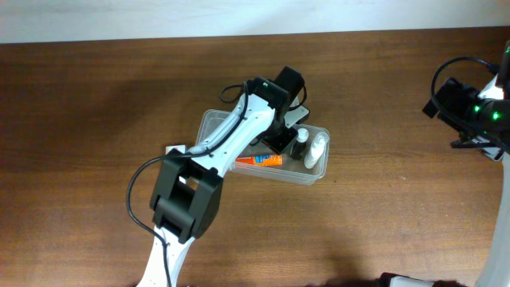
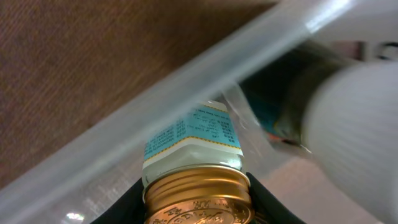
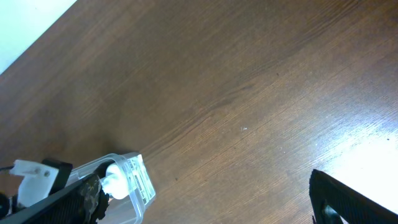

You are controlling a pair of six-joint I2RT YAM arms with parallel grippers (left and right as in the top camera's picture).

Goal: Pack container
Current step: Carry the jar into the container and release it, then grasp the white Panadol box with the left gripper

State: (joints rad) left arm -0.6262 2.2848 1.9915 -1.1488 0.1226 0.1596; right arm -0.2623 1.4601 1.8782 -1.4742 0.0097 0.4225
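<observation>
The jar's lower end (image 2: 214, 109) is inside the container's side, over the container's bottom next to the dark bottle, so my left gripper should release the jar now.
The clear plastic container (image 1: 319, 172) sits mid-table. It holds an orange box (image 1: 259, 160), a dark bottle (image 1: 301, 144) and a white bottle (image 1: 318, 147). My left gripper (image 1: 280, 132) reaches down into the container. In the left wrist view it (image 2: 198, 214) is shut on a small jar with a gold screw lid (image 2: 198, 193) and a blue and white label, close against the container's wall (image 2: 186, 81). My right gripper (image 3: 211, 211) is wide open and empty, at the far right of the table (image 1: 470, 112), well away from the container (image 3: 138, 180).
The brown wooden table (image 1: 96, 96) stretches around the container. The left arm's black joint housing (image 1: 187, 199) hangs over the table's front. A white wall edge runs along the back.
</observation>
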